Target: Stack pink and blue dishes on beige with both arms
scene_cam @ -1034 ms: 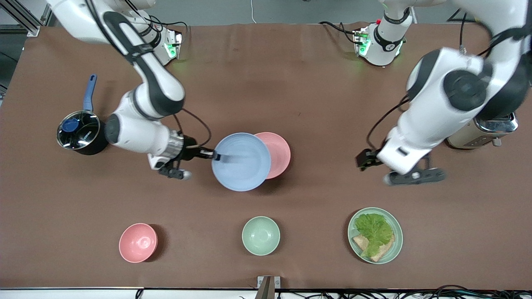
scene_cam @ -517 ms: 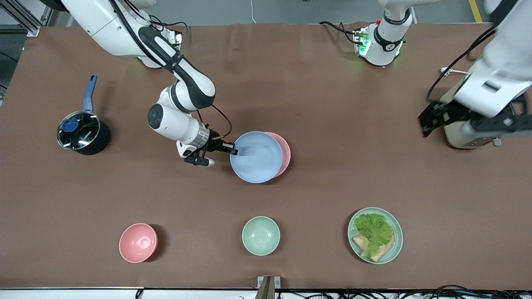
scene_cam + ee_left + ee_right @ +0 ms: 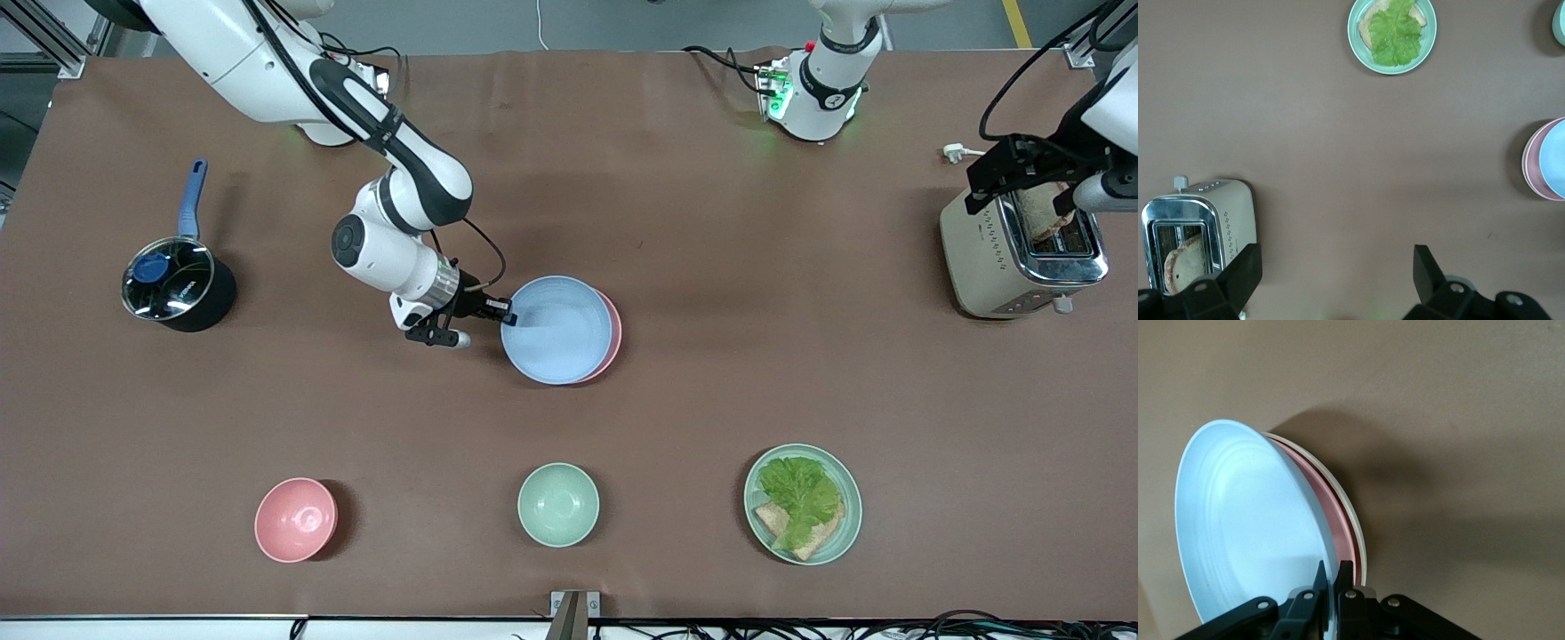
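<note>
The tilted blue plate (image 3: 556,331) is low over the pink plate (image 3: 613,333). It is ready to be released, so my right gripper will open.
My right gripper (image 3: 508,313) is shut on the rim of the pale blue plate (image 3: 556,329), at the edge toward the right arm's end. The blue plate lies almost fully over the pink plate (image 3: 613,333), of which only a crescent shows. In the right wrist view the fingertips (image 3: 1333,570) pinch the blue plate (image 3: 1251,520), which tilts above the pink plate (image 3: 1331,503). A cream rim of the beige plate (image 3: 1355,523) shows under the pink one; the front view hides it. My left gripper (image 3: 1022,169) hangs open and empty over the toaster, its fingers (image 3: 1245,267) wide apart.
A toaster (image 3: 1005,258) with bread stands at the left arm's end. A black saucepan (image 3: 173,289) sits at the right arm's end. Nearer the front camera are a pink bowl (image 3: 295,519), a mint bowl (image 3: 557,504) and a mint plate (image 3: 852,524) with lettuce and bread.
My right gripper has carried the blue plate toward the left arm's end and down, so it now covers most of the pink plate. My left arm has drawn back to above the toaster.
</note>
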Motion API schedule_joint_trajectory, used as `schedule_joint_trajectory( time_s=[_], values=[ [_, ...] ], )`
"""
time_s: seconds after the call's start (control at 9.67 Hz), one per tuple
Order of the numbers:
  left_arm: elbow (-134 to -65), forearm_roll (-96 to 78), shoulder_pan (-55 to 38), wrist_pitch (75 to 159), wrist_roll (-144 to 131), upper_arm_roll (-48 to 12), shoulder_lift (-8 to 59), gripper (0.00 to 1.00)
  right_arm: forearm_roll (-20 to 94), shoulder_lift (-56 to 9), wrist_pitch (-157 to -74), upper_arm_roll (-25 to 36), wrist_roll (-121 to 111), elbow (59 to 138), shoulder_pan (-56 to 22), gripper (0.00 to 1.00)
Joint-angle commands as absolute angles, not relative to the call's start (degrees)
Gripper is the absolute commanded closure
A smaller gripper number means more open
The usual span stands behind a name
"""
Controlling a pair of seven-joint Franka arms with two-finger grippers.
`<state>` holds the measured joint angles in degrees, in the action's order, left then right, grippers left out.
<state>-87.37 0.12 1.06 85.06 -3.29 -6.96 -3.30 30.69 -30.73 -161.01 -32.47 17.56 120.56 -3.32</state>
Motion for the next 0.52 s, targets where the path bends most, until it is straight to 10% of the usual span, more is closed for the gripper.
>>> schedule_joint_trajectory(
  time_s=[0.0,0.1,0.21,0.41],
  values=[
    [-89.56,-0.7,0.53,84.11,-3.43,-6.59,-4.04,0.0,31.2,-30.5,-161.81,-33.13,17.93,121.46,-3.43,0.82],
    [-89.56,-0.62,0.53,84.11,-3.43,-6.77,-4.04,0.0,31.2,-30.5,-161.72,-33.13,17.84,121.38,-3.17,0.3],
    [-89.56,-0.7,0.53,84.02,-3.43,-6.94,-4.04,0.0,31.2,-29.89,-161.72,-33.05,17.49,121.38,-2.99,0.0],
    [-89.56,-0.62,0.44,83.85,-3.6,-7.03,-4.13,0.0,30.94,-25.87,-161.11,-32.52,17.05,120.94,-1.5,0.0]
  ],
)
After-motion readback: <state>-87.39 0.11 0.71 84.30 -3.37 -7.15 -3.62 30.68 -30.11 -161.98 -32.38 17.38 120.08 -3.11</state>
